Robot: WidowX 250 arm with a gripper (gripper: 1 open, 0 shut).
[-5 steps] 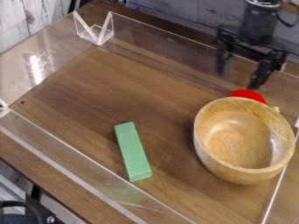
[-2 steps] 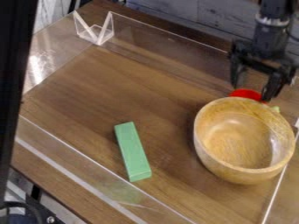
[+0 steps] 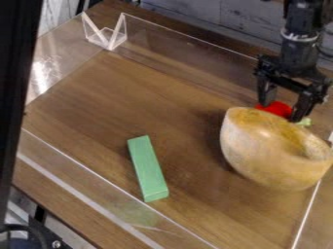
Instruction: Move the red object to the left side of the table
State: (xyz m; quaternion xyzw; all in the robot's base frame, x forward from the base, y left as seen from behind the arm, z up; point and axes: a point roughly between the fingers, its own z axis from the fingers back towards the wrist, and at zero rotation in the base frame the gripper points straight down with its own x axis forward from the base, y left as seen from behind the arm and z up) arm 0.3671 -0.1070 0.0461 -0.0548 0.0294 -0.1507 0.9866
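Note:
My gripper is ready to close on the red object: its fingers reach down on either side of the object, behind the wooden bowl's rim.
The red object is a small bright-red toy with a green top at the right of the table, right behind the rim of the wooden bowl. My gripper points straight down over it and stands open, one dark finger on each side of the toy. The bowl's rim and the fingers hide the toy's lower part. I cannot tell whether the fingers touch the toy or the bowl.
The wooden bowl shows much of its outer wall and looks tipped toward the back right. A green rectangular block lies at the front middle. A clear acrylic piece stands at the back left corner. Low clear walls edge the table.
The gripper has come down and a little to the right, so its open fingers now stand around the red toy. The bowl now looks tipped, showing more outer wall.

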